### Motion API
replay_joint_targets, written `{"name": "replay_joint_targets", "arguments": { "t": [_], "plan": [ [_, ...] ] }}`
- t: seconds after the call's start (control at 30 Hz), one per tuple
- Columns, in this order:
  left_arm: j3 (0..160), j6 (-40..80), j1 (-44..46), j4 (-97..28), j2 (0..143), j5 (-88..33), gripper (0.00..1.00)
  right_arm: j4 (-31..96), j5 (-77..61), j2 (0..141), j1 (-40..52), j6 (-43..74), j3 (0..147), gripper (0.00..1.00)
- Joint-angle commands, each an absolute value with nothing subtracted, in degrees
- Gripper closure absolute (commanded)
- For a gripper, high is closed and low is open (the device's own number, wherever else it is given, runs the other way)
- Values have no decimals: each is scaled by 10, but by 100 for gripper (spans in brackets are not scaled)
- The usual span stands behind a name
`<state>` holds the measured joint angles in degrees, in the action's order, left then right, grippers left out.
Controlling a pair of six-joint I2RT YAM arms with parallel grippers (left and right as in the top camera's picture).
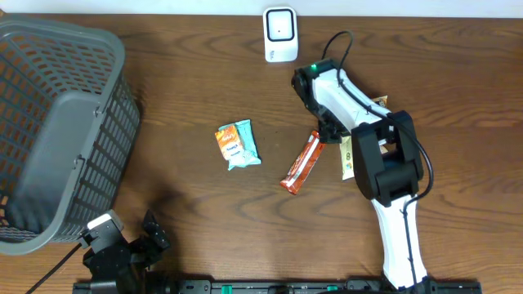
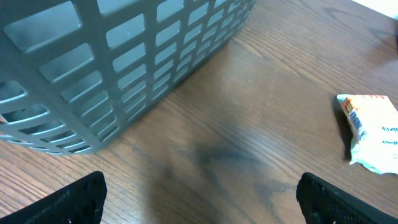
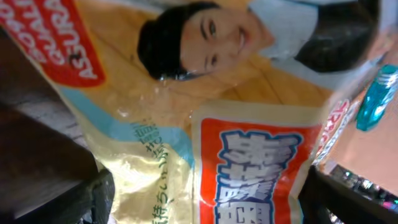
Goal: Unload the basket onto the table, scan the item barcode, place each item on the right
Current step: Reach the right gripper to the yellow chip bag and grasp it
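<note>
My right gripper is to grab the yellow snack packet by its side edges near the red label (image 3: 254, 169). The packet's bottom then stays free to turn for scanning.
A yellow snack packet (image 3: 186, 106) with a smiling face and a red label fills the right wrist view. It lies between the fingertips of my right gripper (image 3: 211, 199), which is open wide and straddles it. From overhead the right gripper (image 1: 337, 137) points down over that packet (image 1: 346, 159), mostly hidden under the arm. The white barcode scanner (image 1: 279, 34) stands at the table's far edge. My left gripper (image 1: 154, 235) rests open near the front left, nothing between its fingers (image 2: 71, 199).
A red-orange bar (image 1: 301, 162) lies just left of the right gripper. A teal and orange packet (image 1: 238, 144) (image 2: 373, 130) sits mid-table. A large grey basket (image 1: 57, 122) (image 2: 124, 62) fills the left side.
</note>
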<state>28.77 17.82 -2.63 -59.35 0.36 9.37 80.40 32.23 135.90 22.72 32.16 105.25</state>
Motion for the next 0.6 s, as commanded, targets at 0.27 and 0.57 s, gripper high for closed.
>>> {"name": "replay_joint_targets", "arguments": {
  "t": [0.27,0.57],
  "plan": [
    [287,179,-28,-594,3,97,2,707,256,1389,227,308,916,7],
    [287,179,-28,-594,3,97,2,703,147,1389,227,250,922,84]
  ]
}}
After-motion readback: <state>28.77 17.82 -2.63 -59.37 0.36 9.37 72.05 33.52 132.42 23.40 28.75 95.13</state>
